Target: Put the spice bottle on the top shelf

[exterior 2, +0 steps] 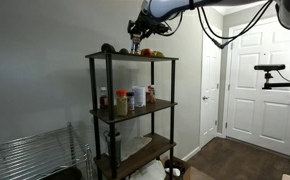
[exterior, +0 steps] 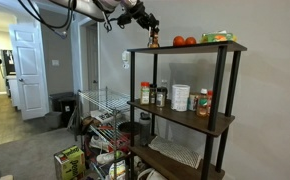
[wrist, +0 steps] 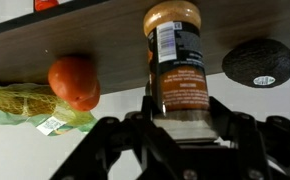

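Note:
The gripper needs to open now, because the spice bottle is upright at the top shelf and would stand on the top shelf.
The spice bottle (wrist: 177,70) has a reddish-brown label and stands between my fingers. The wrist view is upside down, so the bottle's far end meets the top shelf (wrist: 105,40) at the top of the picture. My gripper (wrist: 182,122) is shut on the bottle. In both exterior views the gripper (exterior: 150,28) (exterior 2: 137,30) hangs over the top shelf (exterior: 200,47) (exterior 2: 110,56). There the bottle (exterior: 154,41) (exterior 2: 135,45) is upright at the top shelf; I cannot tell whether it touches.
On the top shelf are tomatoes (exterior: 185,41) (wrist: 75,80), a green bag (exterior: 218,37) (wrist: 20,102) and a dark round object (wrist: 258,62) (exterior 2: 107,47). Jars and bottles (exterior: 180,97) crowd the middle shelf. A chrome wire rack (exterior: 100,105) stands beside the rack.

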Controlling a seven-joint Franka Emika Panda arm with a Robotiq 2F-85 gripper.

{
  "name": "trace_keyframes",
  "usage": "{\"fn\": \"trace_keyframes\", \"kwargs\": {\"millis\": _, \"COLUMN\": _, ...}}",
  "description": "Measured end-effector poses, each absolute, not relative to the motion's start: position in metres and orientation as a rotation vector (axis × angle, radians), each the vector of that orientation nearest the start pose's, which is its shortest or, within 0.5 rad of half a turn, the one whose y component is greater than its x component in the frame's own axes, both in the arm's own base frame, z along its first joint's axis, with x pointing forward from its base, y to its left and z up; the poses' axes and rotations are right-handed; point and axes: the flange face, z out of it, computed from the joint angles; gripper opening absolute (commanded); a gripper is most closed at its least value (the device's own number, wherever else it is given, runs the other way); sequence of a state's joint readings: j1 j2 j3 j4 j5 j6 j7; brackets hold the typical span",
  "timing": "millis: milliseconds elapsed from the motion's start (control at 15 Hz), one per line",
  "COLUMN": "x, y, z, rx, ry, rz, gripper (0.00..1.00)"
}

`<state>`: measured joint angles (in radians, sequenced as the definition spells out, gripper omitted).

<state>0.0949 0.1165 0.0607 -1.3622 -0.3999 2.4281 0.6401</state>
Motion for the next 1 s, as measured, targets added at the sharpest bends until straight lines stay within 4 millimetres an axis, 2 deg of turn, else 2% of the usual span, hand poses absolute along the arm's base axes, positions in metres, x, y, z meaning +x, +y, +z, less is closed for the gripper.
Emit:
{"fn": "trace_keyframes", "kwargs": {"millis": 67, "x": 0.6256, "y": 0.093, "z": 0.7643, "rx": -2.703, "ry": 0.436, "rz": -1.513, "gripper": 0.65}}
{"fn": "trace_keyframes", "kwargs": {"millis": 133, "x": 0.6268, "y": 0.0927, "z": 0.7644, "rx": -2.703, "ry": 0.437, "rz": -1.514, "gripper": 0.82}}
{"fn": "trace_keyframes", "kwargs": {"millis": 267, "x": 0.6289, "y": 0.0918, "z": 0.7639, "rx": -2.701, "ry": 0.444, "rz": -1.515, "gripper": 0.94}}
{"fn": "trace_keyframes", "kwargs": {"millis": 400, "x": 0.6309, "y": 0.0902, "z": 0.7619, "rx": -2.701, "ry": 0.455, "rz": -1.512, "gripper": 1.0}}
{"fn": "trace_keyframes", "kwargs": {"millis": 667, "x": 0.6319, "y": 0.0887, "z": 0.7606, "rx": -2.703, "ry": 0.461, "rz": -1.51, "gripper": 1.0}}
{"fn": "trace_keyframes", "kwargs": {"millis": 1000, "x": 0.6261, "y": 0.0966, "z": 0.7588, "rx": -2.708, "ry": 0.441, "rz": -1.497, "gripper": 1.0}}
